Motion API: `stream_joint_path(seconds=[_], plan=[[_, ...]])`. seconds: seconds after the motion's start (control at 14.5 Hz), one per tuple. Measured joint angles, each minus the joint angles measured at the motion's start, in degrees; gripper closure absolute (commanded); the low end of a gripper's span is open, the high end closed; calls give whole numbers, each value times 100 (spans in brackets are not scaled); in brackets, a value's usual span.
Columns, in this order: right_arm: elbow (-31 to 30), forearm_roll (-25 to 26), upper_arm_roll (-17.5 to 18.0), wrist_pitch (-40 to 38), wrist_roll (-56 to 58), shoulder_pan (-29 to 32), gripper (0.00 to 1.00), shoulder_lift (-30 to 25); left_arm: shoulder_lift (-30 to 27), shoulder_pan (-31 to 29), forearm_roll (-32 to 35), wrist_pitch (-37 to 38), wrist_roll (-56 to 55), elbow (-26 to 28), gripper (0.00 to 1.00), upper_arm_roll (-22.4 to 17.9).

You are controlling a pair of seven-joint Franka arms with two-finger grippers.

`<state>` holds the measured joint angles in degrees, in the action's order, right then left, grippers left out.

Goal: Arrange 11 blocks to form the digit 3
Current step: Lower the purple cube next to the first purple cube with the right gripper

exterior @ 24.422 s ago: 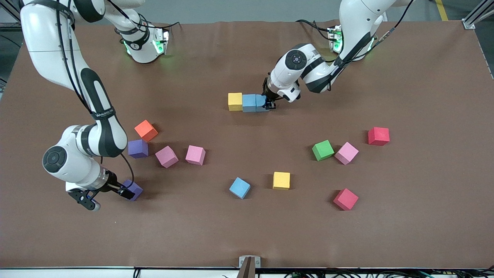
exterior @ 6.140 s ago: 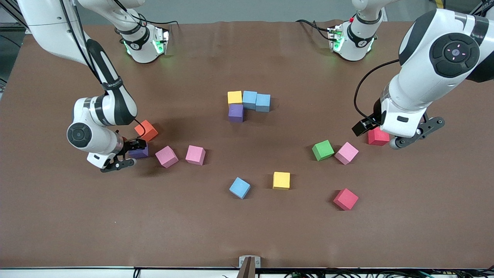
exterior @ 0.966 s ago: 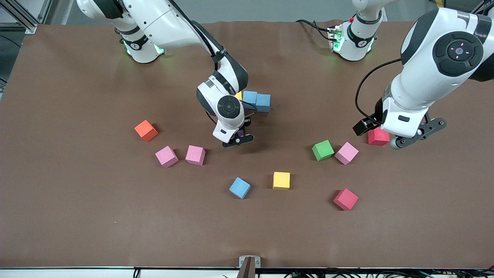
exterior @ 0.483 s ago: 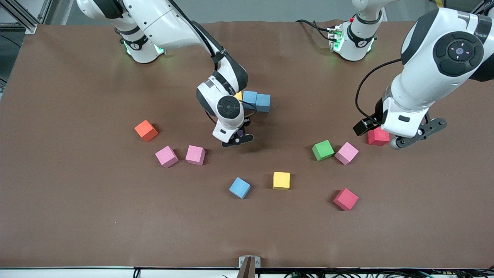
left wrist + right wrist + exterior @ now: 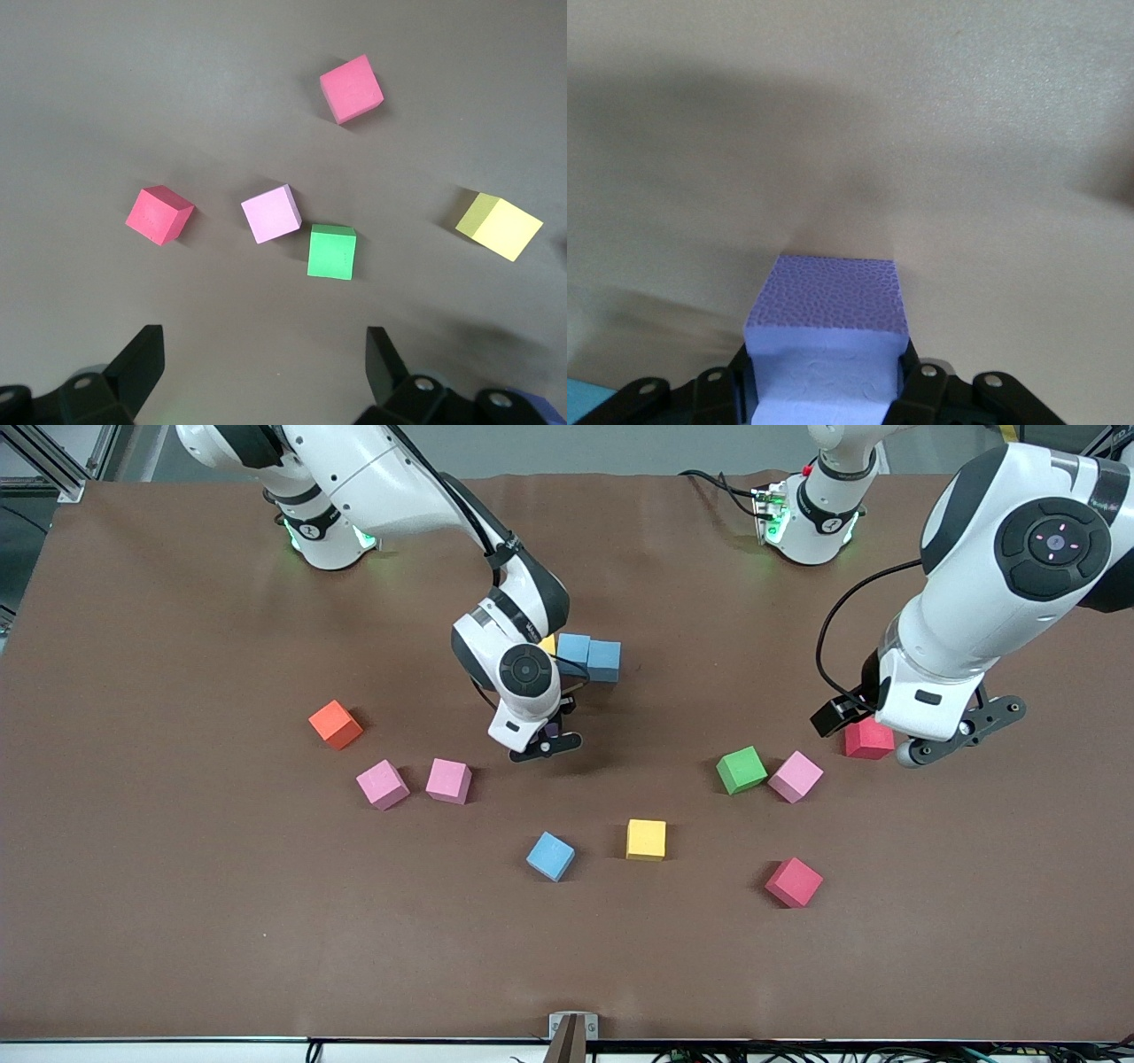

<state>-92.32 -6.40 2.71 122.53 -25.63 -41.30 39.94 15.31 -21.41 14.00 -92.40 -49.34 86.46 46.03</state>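
Observation:
I should open my right gripper and release the purple block now, because the purple block's lower edge point(image 5: 837, 259) meets its shadow on the tabletop in the right wrist view.
My right gripper point(image 5: 549, 737) is shut on a purple block point(image 5: 826, 341) and holds it low over the table's middle, just nearer the front camera than a row of blocks. That row is a yellow block point(image 5: 549, 642), mostly hidden by the arm, and two light blue blocks point(image 5: 573, 648) point(image 5: 604, 660). My left gripper point(image 5: 886, 731) is open and empty, high over a red block point(image 5: 868, 738). The left wrist view shows the open fingers point(image 5: 142, 359), with that red block point(image 5: 159, 215), a pink block point(image 5: 271, 213) and a green block point(image 5: 332, 251) on the table below.
Loose blocks lie on the brown table: orange point(image 5: 336, 724), two pink point(image 5: 383, 784) point(image 5: 448, 780), light blue point(image 5: 551, 856), yellow point(image 5: 647, 840), red-pink point(image 5: 794, 882), green point(image 5: 741, 770) and pink point(image 5: 796, 776).
Since 6 s ago my right gripper carried the purple block from beside the orange block to the middle row. Over the last second nothing has visibly moved.

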Motion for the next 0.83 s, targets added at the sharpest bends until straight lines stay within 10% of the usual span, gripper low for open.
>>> stream_joint_path(seconds=[0.83], plan=[[-8, 0, 0, -3, -97, -50, 90, -1, 0, 0, 0, 0, 18, 0, 0, -2]])
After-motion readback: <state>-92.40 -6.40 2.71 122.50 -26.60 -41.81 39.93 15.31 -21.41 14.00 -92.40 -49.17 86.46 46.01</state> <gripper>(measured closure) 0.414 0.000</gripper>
